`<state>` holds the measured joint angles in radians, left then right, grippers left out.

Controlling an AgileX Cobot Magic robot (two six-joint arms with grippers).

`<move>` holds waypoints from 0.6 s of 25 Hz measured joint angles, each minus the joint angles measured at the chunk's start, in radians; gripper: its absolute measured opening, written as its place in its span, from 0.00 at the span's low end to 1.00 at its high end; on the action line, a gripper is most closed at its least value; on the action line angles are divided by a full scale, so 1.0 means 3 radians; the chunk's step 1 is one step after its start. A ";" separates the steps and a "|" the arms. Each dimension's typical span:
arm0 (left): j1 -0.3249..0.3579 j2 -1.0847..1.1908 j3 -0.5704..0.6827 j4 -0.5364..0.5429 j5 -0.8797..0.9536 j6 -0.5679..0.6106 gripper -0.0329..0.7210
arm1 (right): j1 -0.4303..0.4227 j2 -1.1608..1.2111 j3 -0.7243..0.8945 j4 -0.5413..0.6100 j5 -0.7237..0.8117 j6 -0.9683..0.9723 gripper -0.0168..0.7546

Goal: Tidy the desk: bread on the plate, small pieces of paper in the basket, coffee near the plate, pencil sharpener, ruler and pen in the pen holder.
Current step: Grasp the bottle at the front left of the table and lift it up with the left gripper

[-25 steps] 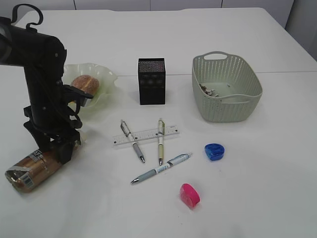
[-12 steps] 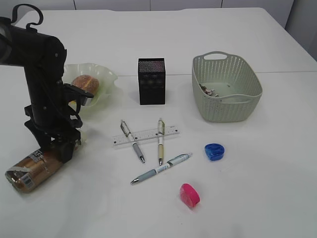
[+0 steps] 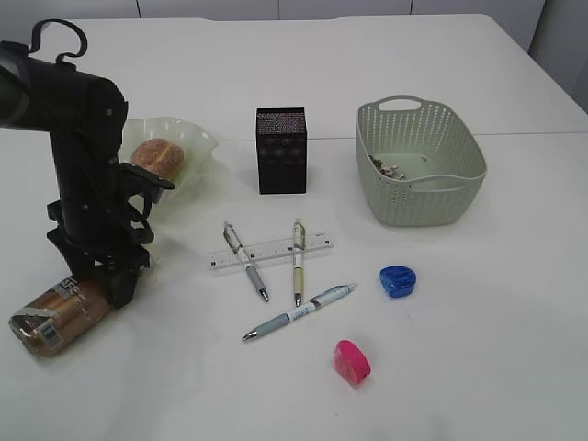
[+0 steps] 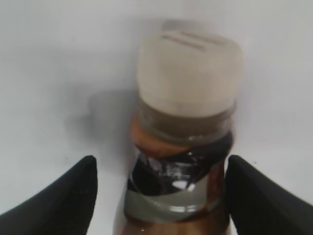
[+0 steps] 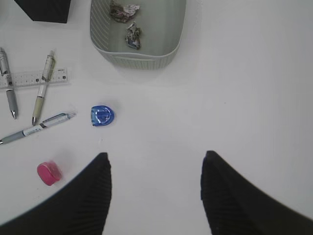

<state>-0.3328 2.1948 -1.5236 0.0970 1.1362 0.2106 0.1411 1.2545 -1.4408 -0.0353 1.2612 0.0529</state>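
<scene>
My left gripper should close now: its fingers reach down both sides of the coffee bottle's neck [image 4: 182, 139], below its white cap in the left wrist view.
The coffee [image 3: 50, 317] lies on its side at the front left of the desk [image 3: 478, 358]. My left gripper [image 3: 112, 280] stands open over its neck; in the left wrist view the black fingers [image 4: 73, 191] flank the coffee [image 4: 183, 132], with a gap on the left side. The bread [image 3: 158, 154] sits on the plate [image 3: 197, 147]. Two small pieces of paper [image 5: 124, 10] lie in the basket [image 3: 421, 207]. The ruler [image 3: 271, 250], three pens [image 3: 298, 262], and a blue pencil sharpener [image 3: 398, 280] and a pink one [image 3: 353, 360] lie mid-desk. My right gripper [image 5: 155, 154] hangs open, holding nothing.
The pen holder [image 3: 280, 150] stands upright between plate and basket, behind the pens. Two pens cross the ruler; the third [image 3: 299, 312] lies nearer the front. The right wrist view shows bare white desk to the right of the blue sharpener [image 5: 102, 116].
My left arm has moved down slightly over the coffee, which has hardly moved. Everything else is as it was.
</scene>
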 joint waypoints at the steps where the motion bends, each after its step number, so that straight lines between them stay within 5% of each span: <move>1: 0.0000 -0.0001 0.0000 0.0000 -0.0005 0.0000 0.82 | 0.0000 0.0000 0.0000 0.0000 0.0000 0.0000 0.62; 8: 0.0000 0.0040 0.0000 0.0001 -0.0013 0.0000 0.79 | 0.0000 0.0000 0.0000 0.0000 0.0000 0.0000 0.62; 15: 0.0000 0.0040 -0.0006 0.0035 0.0007 0.0000 0.44 | 0.0000 0.0000 0.0000 0.0000 -0.0008 -0.0005 0.62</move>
<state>-0.3328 2.2068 -1.5255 0.1076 1.1382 0.2106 0.1411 1.2545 -1.4408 -0.0353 1.2589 0.0513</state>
